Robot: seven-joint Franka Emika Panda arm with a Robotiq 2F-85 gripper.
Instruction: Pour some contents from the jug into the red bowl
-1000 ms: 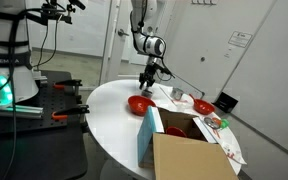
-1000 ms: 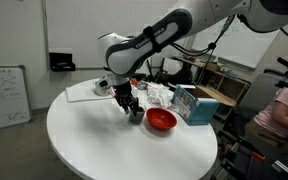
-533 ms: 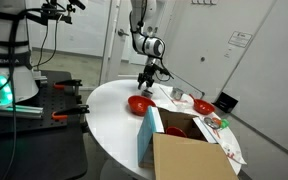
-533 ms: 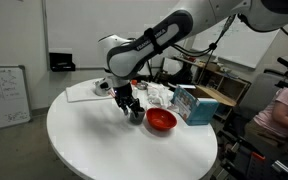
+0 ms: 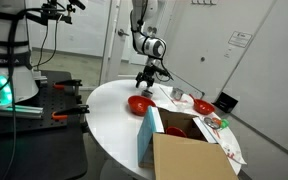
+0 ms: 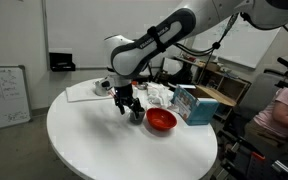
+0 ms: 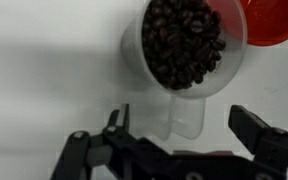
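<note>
The jug's handle is between the gripper's open fingers, so closing now would hold the jug [image 7: 184,45] by its handle. The gripper needs to close on the jug's handle now.
The jug [image 7: 184,45] is a small pale cup-sized vessel full of dark beans, standing upright on the white table [image 6: 104,150]. Its handle [image 7: 180,115] points toward the wrist camera. My gripper [image 7: 182,120] is open, one finger on each side of the handle and clear of it. In an exterior view the gripper [image 6: 129,106] hangs low over the jug [image 6: 136,114]. The red bowl [image 7: 274,25] lies just beside the jug, wide and shallow, and shows in both exterior views [image 5: 138,104] [image 6: 161,120]. Seen from the other side, the gripper [image 5: 144,82] is behind the bowl.
A blue carton [image 6: 191,103] stands close to the bowl. A second red bowl [image 5: 202,105] and papers [image 6: 84,91] lie further back. The round table's edge [image 6: 59,150] curves near.
The jaws are spread wide and have yet to close on the jug's handle. The jug stays standing by the red bowl; the arm has barely moved.
</note>
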